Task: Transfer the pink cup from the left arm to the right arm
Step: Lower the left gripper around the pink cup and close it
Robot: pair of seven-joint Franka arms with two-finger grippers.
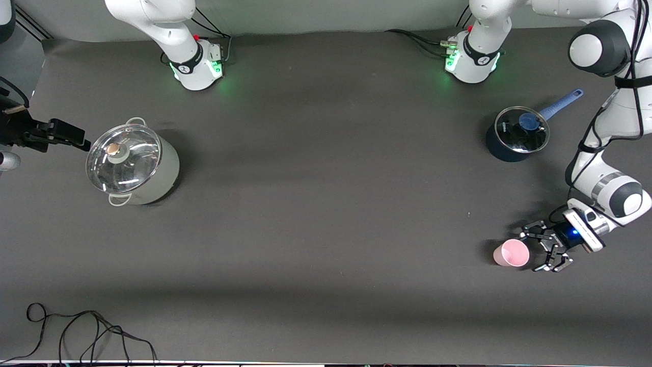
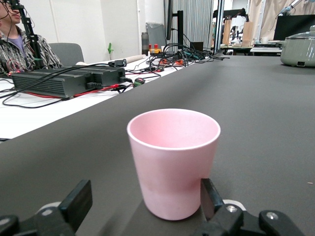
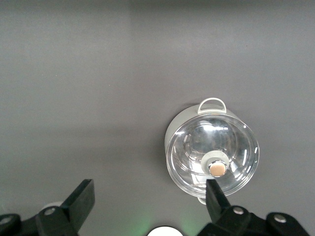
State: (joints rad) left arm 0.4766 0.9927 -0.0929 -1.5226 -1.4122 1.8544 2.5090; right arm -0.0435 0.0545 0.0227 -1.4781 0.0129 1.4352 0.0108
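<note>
I should grab the pink cup (image 1: 511, 253) by its lower body with my left gripper next. Then I can pass it over to my right arm.
The pink cup (image 1: 511, 253) stands upright on the table near the left arm's end, nearer to the front camera than the blue saucepan. My left gripper (image 1: 533, 252) is low at the table, open, with the cup just ahead of its fingertips. In the left wrist view the cup (image 2: 173, 162) stands just beyond the left gripper's fingertips, close to the right finger; the other (image 2: 80, 200) stands well apart. My right gripper (image 3: 147, 192) is open and empty, high over the table, looking down on the grey pot (image 3: 211, 153).
A grey pot with a glass lid (image 1: 131, 164) stands toward the right arm's end. A blue saucepan with a lid (image 1: 518, 132) stands near the left arm's base. A black cable (image 1: 86, 331) lies near the front edge. My right gripper juts in beside the grey pot.
</note>
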